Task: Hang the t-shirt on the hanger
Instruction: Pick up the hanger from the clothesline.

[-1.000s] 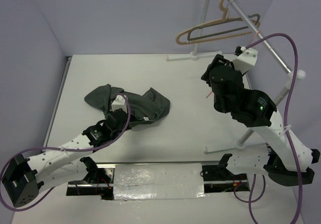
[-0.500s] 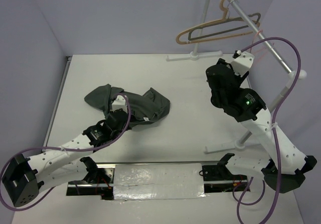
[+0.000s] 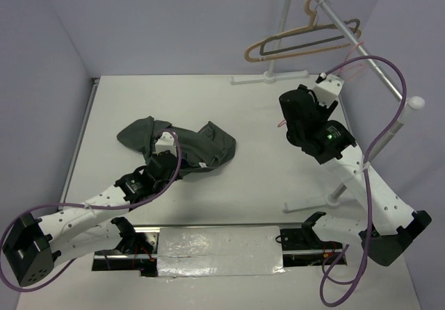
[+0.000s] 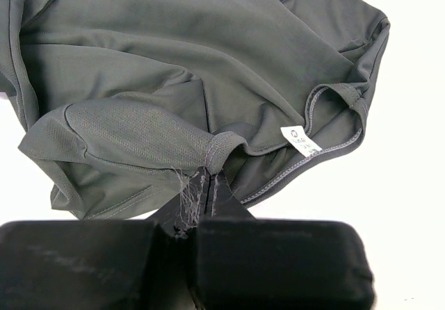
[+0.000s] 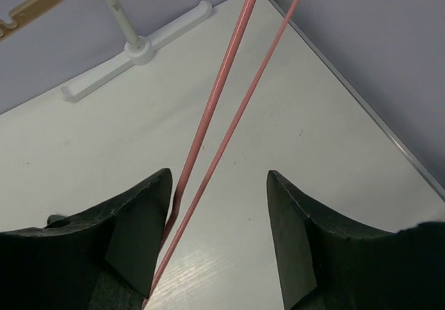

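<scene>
I will grab the thin pink hanger next by one side arm with my right gripper. The hanger's opposite end then stays free to go into the t-shirt.
The dark grey t-shirt lies crumpled on the left half of the white table. My left gripper is shut on its hem, as the left wrist view shows, with the fingers pinching a fold of the t-shirt. My right gripper is up at the right by the rail. Its jaws are wide open in the right wrist view. The thin pink hanger runs between them, close against the left finger. In the top view a pink tip of the hanger shows, and its upper part by the rail.
A white clothes rail slants across the back right, with feet at the back and near my right arm. A tan hanger and a dark grey hanger hang on it. The table's right edge is close.
My right arm has come down, and the pink hanger has stayed at the rail. My left arm and the t-shirt have not moved.
</scene>
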